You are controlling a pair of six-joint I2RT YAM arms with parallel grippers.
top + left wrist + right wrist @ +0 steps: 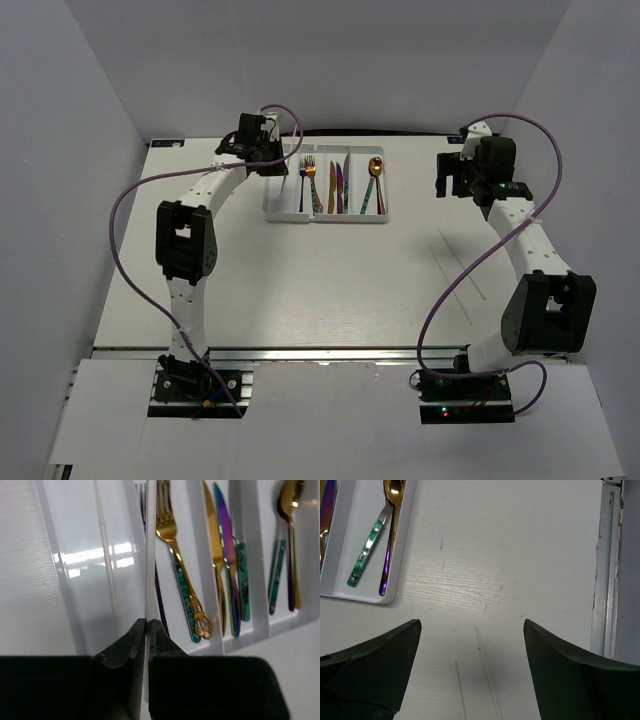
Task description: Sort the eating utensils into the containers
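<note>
The thin white stick is above the divider beside the gold fork, so it's too early for my left gripper to let go of the stick. It should lower about 9 cm and move about 1 cm to the left first, then release the stick.
The white divided tray (325,219) stands at the back middle of the table. Forks (310,182), knives (338,186) and spoons (374,180), gold, purple and teal, lie sorted in its compartments. My left gripper (272,160) hovers at the tray's back left corner. In the left wrist view that gripper (147,621) is shut on a thin white stick (150,555) that runs along over the tray beside the gold fork (175,555). A second stick (106,555) lies in the left compartment. My right gripper (472,622) hangs open over bare table right of the tray (365,597).
Two thin pale sticks (487,672) lie on the table under the right gripper, also visible from above as faint lines (462,262). The table's metal right edge (605,570) runs close by. White walls enclose the table on three sides.
</note>
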